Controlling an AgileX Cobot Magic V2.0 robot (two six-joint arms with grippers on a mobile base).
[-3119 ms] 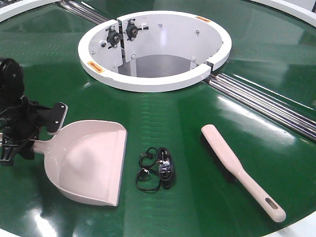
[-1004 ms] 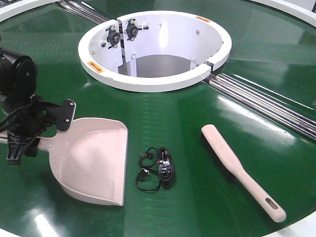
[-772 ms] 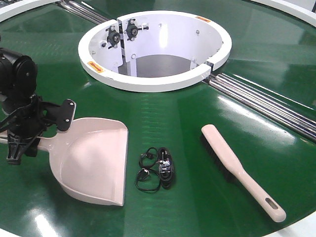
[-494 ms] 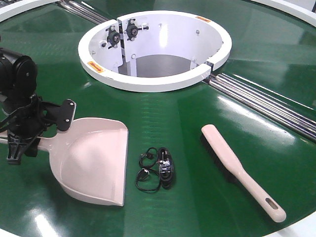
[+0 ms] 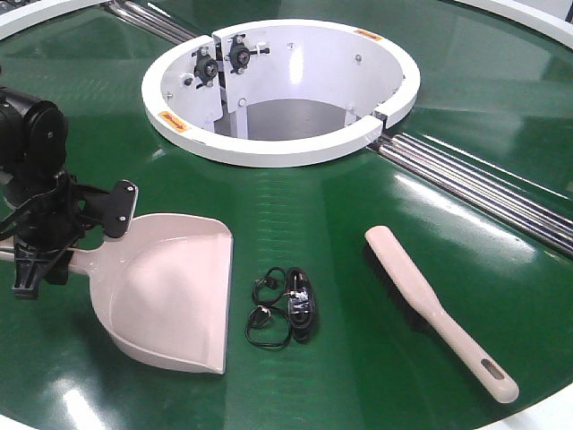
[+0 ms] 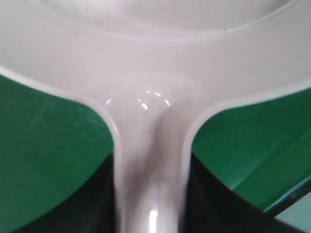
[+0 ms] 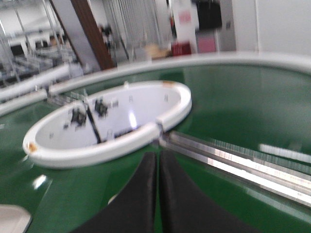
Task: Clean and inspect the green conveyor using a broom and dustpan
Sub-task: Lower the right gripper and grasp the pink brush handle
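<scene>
The right gripper grabs the pale pink brush (image 5: 439, 309), by its handle (image 5: 467, 349), next. The brush then sweeps the green conveyor clean.
A pale pink dustpan (image 5: 166, 291) lies on the green conveyor (image 5: 340, 197) at the left. My left gripper (image 5: 45, 255) is shut on the dustpan's handle (image 6: 150, 184), which fills the left wrist view. A pale pink brush (image 5: 439, 309) with dark bristles lies flat at the right. A coiled black cable (image 5: 285, 307) lies between dustpan and brush. My right gripper (image 7: 158, 160) is shut and empty, held above the belt; it does not show in the front view.
A white ring-shaped housing (image 5: 282, 90) with a deep opening stands at the belt's centre. Steel rails (image 5: 483, 193) run from it to the right. The conveyor's white outer rim (image 5: 555, 408) lies at the front right.
Over three seconds my left gripper and the dustpan have shifted a little right and turned. In the last second nothing has visibly moved.
</scene>
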